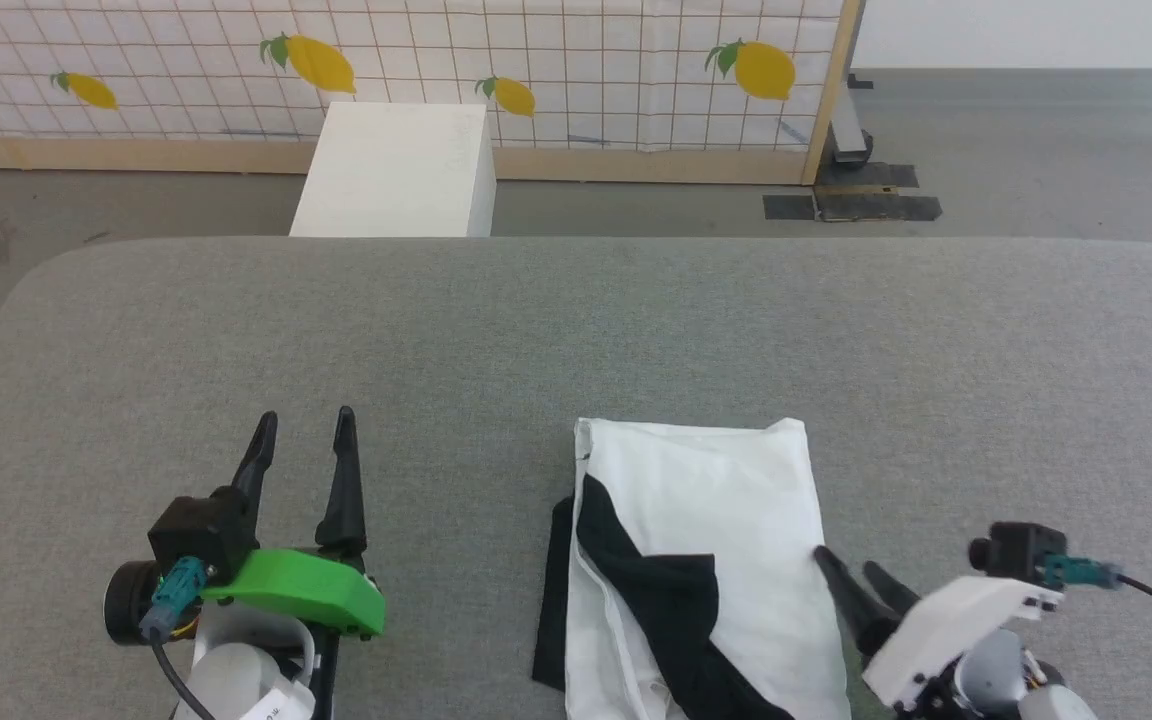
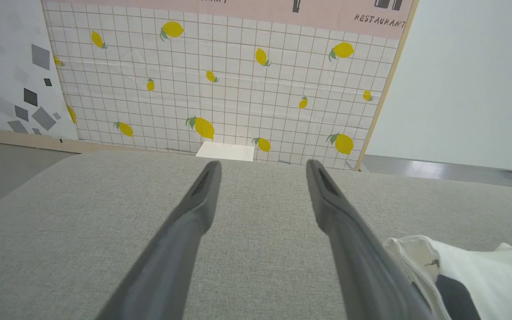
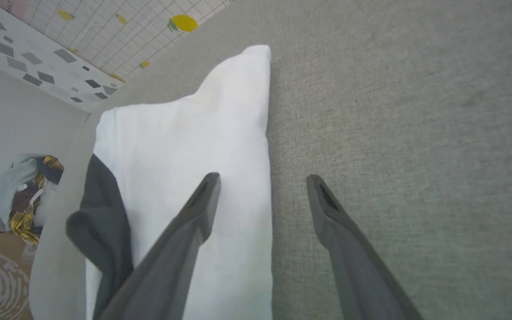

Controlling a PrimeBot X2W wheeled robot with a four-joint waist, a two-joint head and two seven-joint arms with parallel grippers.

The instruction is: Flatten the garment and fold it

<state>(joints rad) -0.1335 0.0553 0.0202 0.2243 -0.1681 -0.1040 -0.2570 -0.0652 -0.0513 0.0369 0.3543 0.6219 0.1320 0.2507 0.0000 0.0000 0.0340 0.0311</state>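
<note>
My right gripper is to grab the garment by its long folded edge [image 1: 821,550] next, because the garment's white panel [image 1: 722,492] lies flat and loose on the tabletop.
The garment [image 1: 716,520] lies folded into a narrow white rectangle on the grey table, a black sleeve draped diagonally across it and a black strip showing along its left edge. My right gripper [image 1: 844,565] is open at the garment's right edge, one finger over the white cloth [image 3: 185,146] and the other over bare table. Its own view puts the right gripper [image 3: 262,178] astride that edge. My left gripper [image 1: 303,420] is open over bare table well left of the garment. In the left wrist view the left gripper [image 2: 262,164] holds nothing, with the garment [image 2: 482,275] at lower right.
The grey padded table [image 1: 576,330] spreads wide around the garment. A white box [image 1: 396,170] stands on the floor beyond its far edge, before a lemon-print tiled partition [image 1: 556,60]. A heap of clothes [image 3: 25,195] lies off the table's side.
</note>
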